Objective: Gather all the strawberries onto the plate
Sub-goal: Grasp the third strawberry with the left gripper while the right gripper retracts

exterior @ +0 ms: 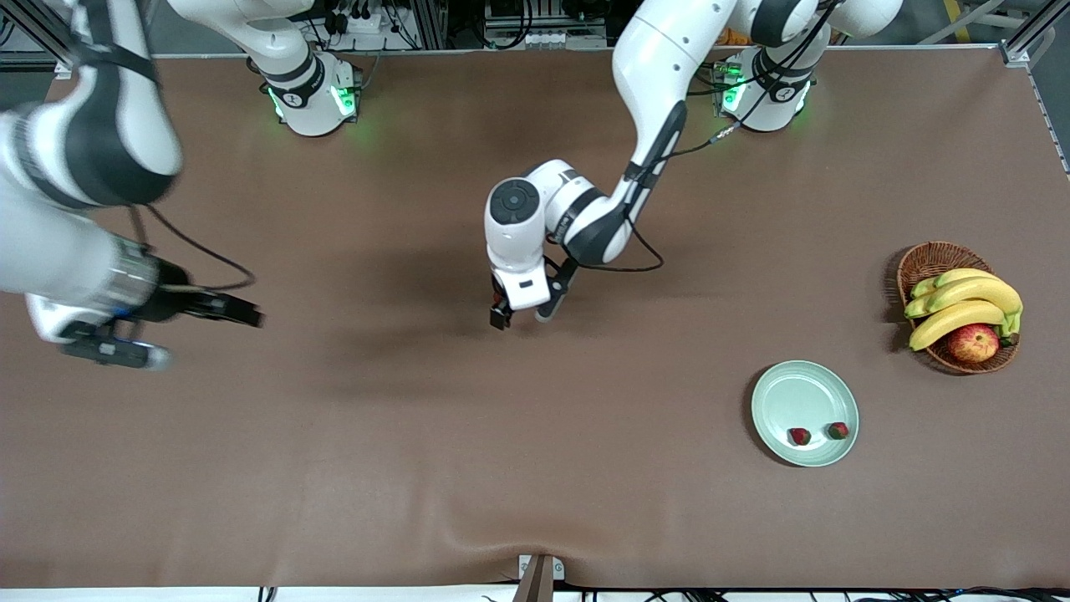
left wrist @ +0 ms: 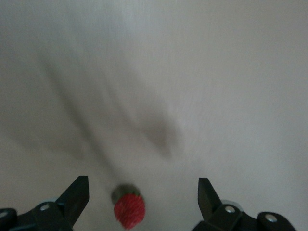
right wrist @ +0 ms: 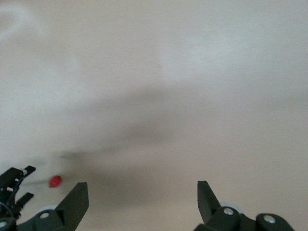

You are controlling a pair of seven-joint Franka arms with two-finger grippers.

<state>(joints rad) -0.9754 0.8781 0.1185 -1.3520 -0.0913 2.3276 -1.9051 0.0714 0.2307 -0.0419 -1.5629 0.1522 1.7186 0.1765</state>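
Note:
I need to lower my left gripper before I close it on the red strawberry, because its fingers are above the strawberry in the left wrist view.
Two strawberries (exterior: 799, 436) (exterior: 838, 431) lie in the pale green plate (exterior: 798, 389), toward the left arm's end of the table. A third strawberry (left wrist: 129, 210) lies on the brown table between the fingers of my open left gripper (left wrist: 143, 185), touching neither finger. In the front view that left gripper (exterior: 522, 318) hangs low over the table's middle and hides this berry. The same strawberry (right wrist: 55, 181) shows small in the right wrist view. My right gripper (exterior: 249, 314) (right wrist: 143, 188) is open and holds nothing, above bare table toward the right arm's end.
A wicker basket (exterior: 926, 261) with bananas (exterior: 961, 303) and an apple (exterior: 974, 343) stands beside the plate, farther from the front camera. A brown cloth (exterior: 535, 468) covers the table.

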